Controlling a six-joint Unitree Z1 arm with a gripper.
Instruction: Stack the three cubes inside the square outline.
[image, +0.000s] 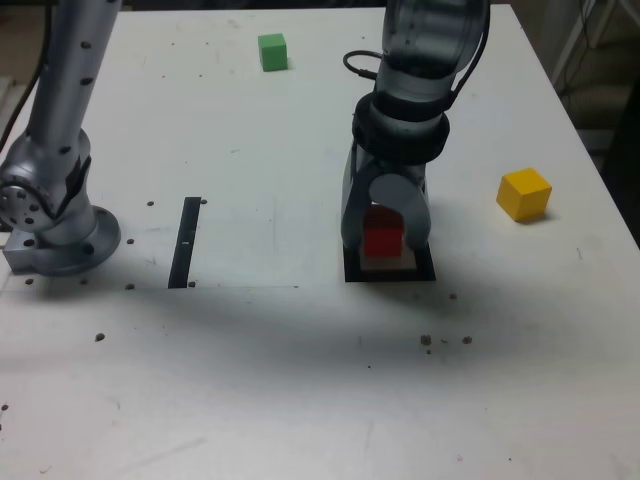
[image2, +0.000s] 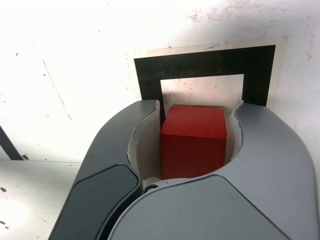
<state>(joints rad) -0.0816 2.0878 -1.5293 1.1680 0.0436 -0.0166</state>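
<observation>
The red cube's lower edge is over the pale centre inside the outline (image: 352, 272), so the cube would land there. It is now time for my gripper to open.
My gripper (image: 384, 240) is shut on the red cube (image: 382, 238), holding it over the pale centre of the square outline (image: 352, 272). In the wrist view the red cube (image2: 193, 141) sits squeezed between both grey fingers (image2: 125, 145), with the black square outline (image2: 200, 64) just beyond it. Whether the cube touches the table I cannot tell. The yellow cube (image: 524, 193) lies apart at the exterior view's right. The green cube (image: 272, 51) rests at the far side of the table.
A narrow black bar (image: 185, 242) lies flat on the white table (image: 250, 380) at the exterior view's left of the outline. The arm's grey base (image: 55, 215) stands at the left edge. Small dark specks dot the tabletop.
</observation>
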